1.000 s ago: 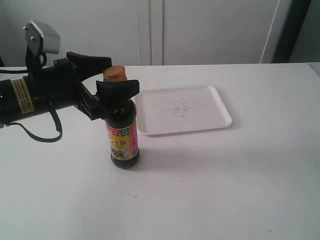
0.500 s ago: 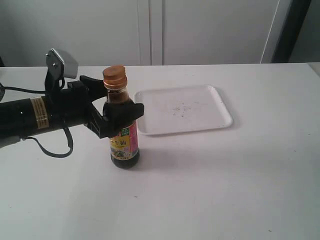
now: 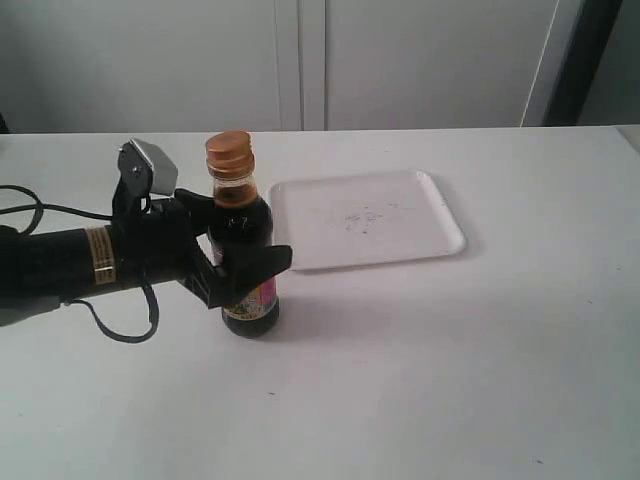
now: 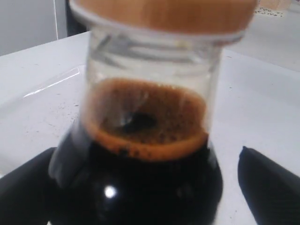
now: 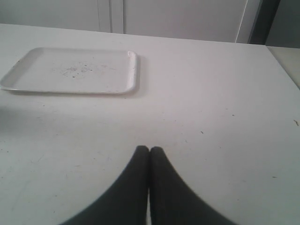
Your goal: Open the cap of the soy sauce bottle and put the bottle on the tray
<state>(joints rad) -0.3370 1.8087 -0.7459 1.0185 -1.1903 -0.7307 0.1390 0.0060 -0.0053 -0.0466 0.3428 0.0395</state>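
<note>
The bottle's cap should stay free. My left gripper needs to grab the soy sauce bottle below its neck next.
The soy sauce bottle (image 3: 247, 262) stands upright on the white table, left of the tray (image 3: 440, 240). Its golden-orange cap (image 3: 229, 150) is down on the neck. My left gripper (image 3: 243, 232) is open and straddles the bottle's shoulder, one finger behind it and one in front. Seen from the left wrist, the bottle (image 4: 150, 178) fills the space between the fingers (image 4: 269, 185), with a gap on one side, and the cap (image 4: 164, 11) sits at the top. My right gripper (image 5: 149, 150) is shut on nothing, low over bare table, facing the tray (image 5: 133, 70); the exterior view does not show it.
The left arm's black body and cable (image 3: 60, 262) lie low across the table's left side. White cabinet doors (image 3: 300, 60) stand behind the table. The tray holds only faint dark specks (image 3: 362, 218).
The left arm has slid to the right and dropped, so the gripper has gone from the bottle's neck down to its shoulder. The bottle has stayed where it was.
</note>
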